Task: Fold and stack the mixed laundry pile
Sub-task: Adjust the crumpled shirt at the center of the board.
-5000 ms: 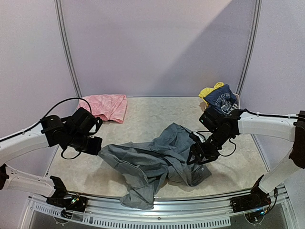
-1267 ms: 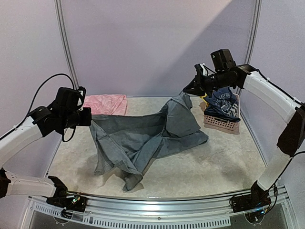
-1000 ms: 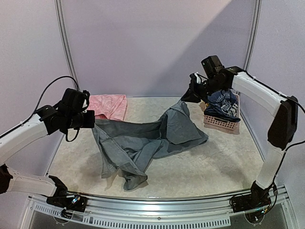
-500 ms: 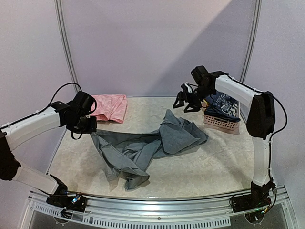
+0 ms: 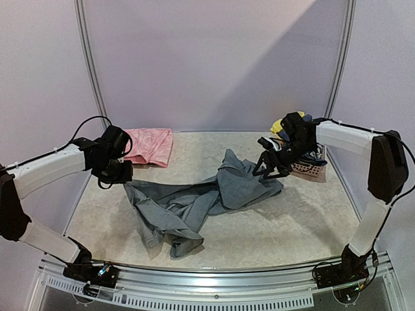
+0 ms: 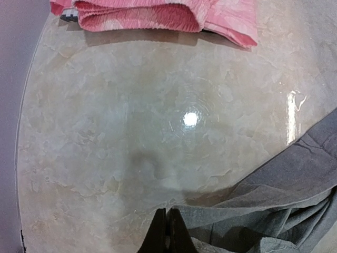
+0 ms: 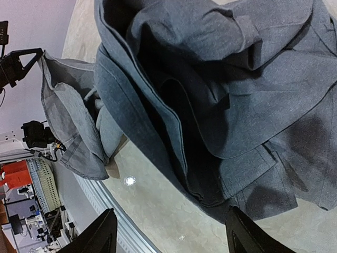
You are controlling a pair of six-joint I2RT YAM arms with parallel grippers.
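My right gripper grabs the grey collared shirt (image 5: 194,201) by its loose fold edge (image 5: 260,186) next, opposite my left gripper's hold. That opens the shirt for folding.
The grey collared shirt (image 5: 194,201) lies crumpled across the middle of the table. My left gripper (image 5: 123,173) is shut on the shirt's left edge, above the table; in the left wrist view the closed fingertips (image 6: 168,232) pinch the grey fabric (image 6: 274,205). My right gripper (image 5: 269,167) hangs open just above the shirt's right part, holding nothing. Its two fingers (image 7: 102,234) stand wide apart over the shirt's folds (image 7: 210,79). A yellow piece (image 5: 279,124) and a navy top (image 5: 316,155) sit in the basket, mostly hidden behind my right arm.
A pink slatted basket (image 5: 311,170) stands at the right back of the table (image 5: 292,220). A folded pink cloth (image 5: 150,144) lies at the back left, also in the left wrist view (image 6: 158,13). Grey walls close in the back and sides.
My right gripper opened and let go of the shirt, then came down beside the basket. The shirt's raised right end dropped onto the table. My left gripper sank lower with its edge.
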